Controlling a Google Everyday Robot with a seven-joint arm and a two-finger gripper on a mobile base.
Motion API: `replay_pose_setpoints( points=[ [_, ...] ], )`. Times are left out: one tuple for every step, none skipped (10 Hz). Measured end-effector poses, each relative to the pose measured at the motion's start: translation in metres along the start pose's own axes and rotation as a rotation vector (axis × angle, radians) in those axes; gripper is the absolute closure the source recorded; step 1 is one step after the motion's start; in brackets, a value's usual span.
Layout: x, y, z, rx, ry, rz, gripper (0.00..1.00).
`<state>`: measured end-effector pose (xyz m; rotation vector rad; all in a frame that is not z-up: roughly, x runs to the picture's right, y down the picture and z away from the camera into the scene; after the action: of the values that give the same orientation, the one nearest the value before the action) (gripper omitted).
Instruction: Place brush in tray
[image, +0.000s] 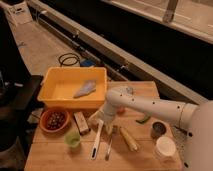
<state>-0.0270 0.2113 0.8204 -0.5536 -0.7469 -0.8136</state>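
Observation:
My gripper next grabs the brush by its white handle (99, 135) to place it in the yellow tray (74, 70).
The brush (96, 142) lies on the wooden table in front of the tray, its white handle running near to far and its dark end nearest me. My gripper (100, 120) hangs just over the brush's far end, pointing down, open and with nothing in it. The arm (150, 106) reaches in from the right. The yellow tray (74, 70) stands at the table's back left, behind the gripper, and holds a crumpled grey cloth (85, 89).
A metal fork (109, 146) and a yellow corn-like stick (129, 139) lie right of the brush. An orange-red bowl (54, 120), a brown block (81, 123) and a green cup (73, 140) stand to its left. A dark can (158, 129) and a white cup (164, 148) are at the right.

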Motion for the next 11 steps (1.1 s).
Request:
replay_pose_setpoints(
  points=[
    [0.0,0.001,0.003,0.001,-0.006,0.006,0.22],
    [0.0,0.003,0.004,0.004,-0.008,0.011,0.3],
    [0.0,0.003,0.004,0.007,-0.008,0.008,0.38],
    [-0.002,0.002,0.004,0.011,-0.009,-0.001,0.51],
    [-0.003,0.0,0.004,0.013,-0.01,-0.005,0.6],
    [-0.003,-0.001,0.002,0.015,-0.008,-0.006,0.68],
    [-0.005,-0.001,0.0,0.019,-0.005,-0.008,0.79],
    [-0.007,-0.003,-0.006,0.026,0.006,-0.013,0.91],
    [-0.009,-0.004,-0.013,0.032,0.017,-0.014,0.97],
    [-0.012,-0.005,-0.027,0.042,0.039,-0.016,1.0],
    [-0.015,-0.006,-0.039,0.047,0.062,-0.015,1.0]
  ],
)
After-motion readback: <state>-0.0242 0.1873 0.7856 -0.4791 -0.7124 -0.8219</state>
